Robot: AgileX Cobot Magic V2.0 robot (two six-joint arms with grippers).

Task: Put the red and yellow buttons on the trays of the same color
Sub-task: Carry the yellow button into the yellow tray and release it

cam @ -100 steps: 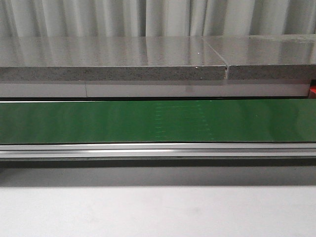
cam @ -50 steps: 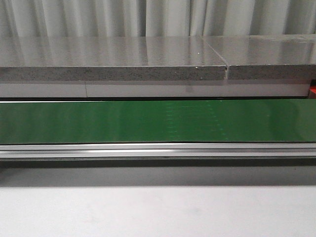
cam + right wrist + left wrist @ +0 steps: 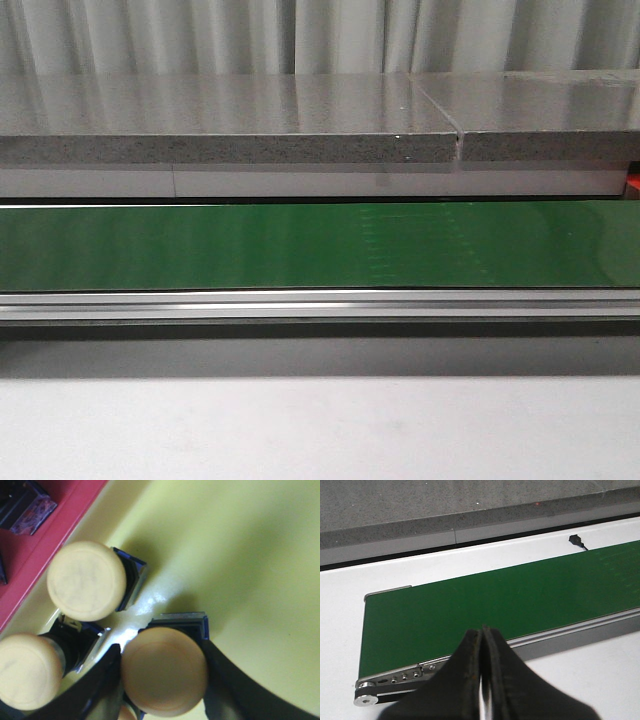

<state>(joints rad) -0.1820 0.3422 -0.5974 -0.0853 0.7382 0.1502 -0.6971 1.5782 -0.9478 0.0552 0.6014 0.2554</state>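
The held button's dark base is on the yellow tray's bottom beside the standing buttons in the wrist view. It is now time for my right gripper to open.
In the right wrist view my right gripper (image 3: 161,655) is shut on a yellow button (image 3: 164,671), one finger on each side of its round cap, low over the yellow tray (image 3: 240,555). Two more yellow buttons (image 3: 86,580) (image 3: 27,670) stand on dark square bases in the same tray, close beside the held one. The red tray (image 3: 60,515) borders the yellow one, with a dark button base (image 3: 25,505) in it. My left gripper (image 3: 482,630) is shut and empty, above the near rail at the end of the green conveyor belt (image 3: 495,600). No gripper or button shows in the front view.
The green belt (image 3: 300,245) spans the front view, with an aluminium rail (image 3: 300,303) along its near side and a grey stone counter (image 3: 230,120) behind. White table (image 3: 300,430) lies in front. A small black part (image 3: 576,540) sits beyond the belt.
A faint stitched patch on the green belt has moved to the right across the front view. Nothing else differs.
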